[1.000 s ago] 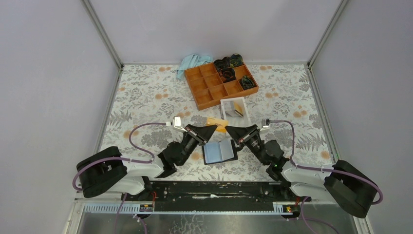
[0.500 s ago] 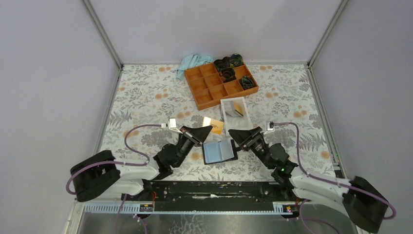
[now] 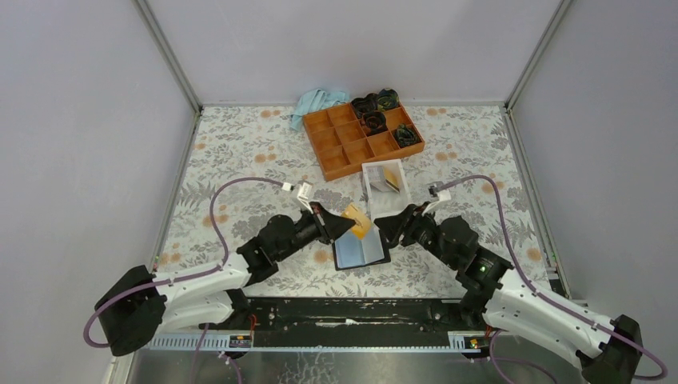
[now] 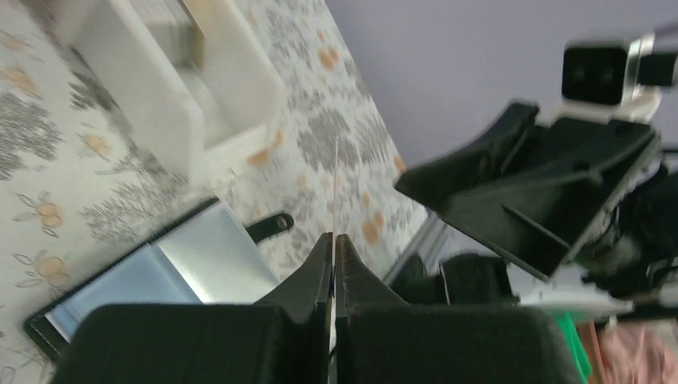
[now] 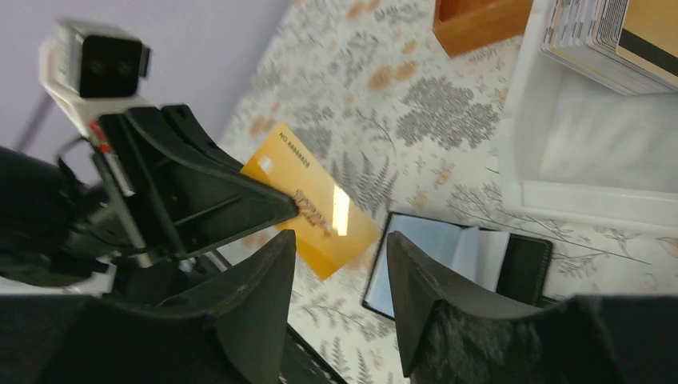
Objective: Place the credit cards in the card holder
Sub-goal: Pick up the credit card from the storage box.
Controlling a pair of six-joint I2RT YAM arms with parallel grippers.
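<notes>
I will next grab the credit card with my right gripper by its free long edge. Then the card can slide into the card holder.
A yellow-orange credit card hangs tilted in the air just above the far edge of the card holder. My left gripper is shut on the card's edge. In the left wrist view the card shows edge-on as a thin line between the closed fingers of the left gripper. The card holder lies open on the table, light-blue lining up. My right gripper stands open beside the card, not touching it. More cards lean inside the white box.
The white open-topped box stands just beyond the card holder. Behind it sits an orange compartment tray with dark items in its far cells. A light-blue cloth lies at the back. The card holder's snap tab points right.
The right gripper has opened and let go of the card. The left gripper has shut on the card and carried it nearer, tilted, toward the open card holder.
</notes>
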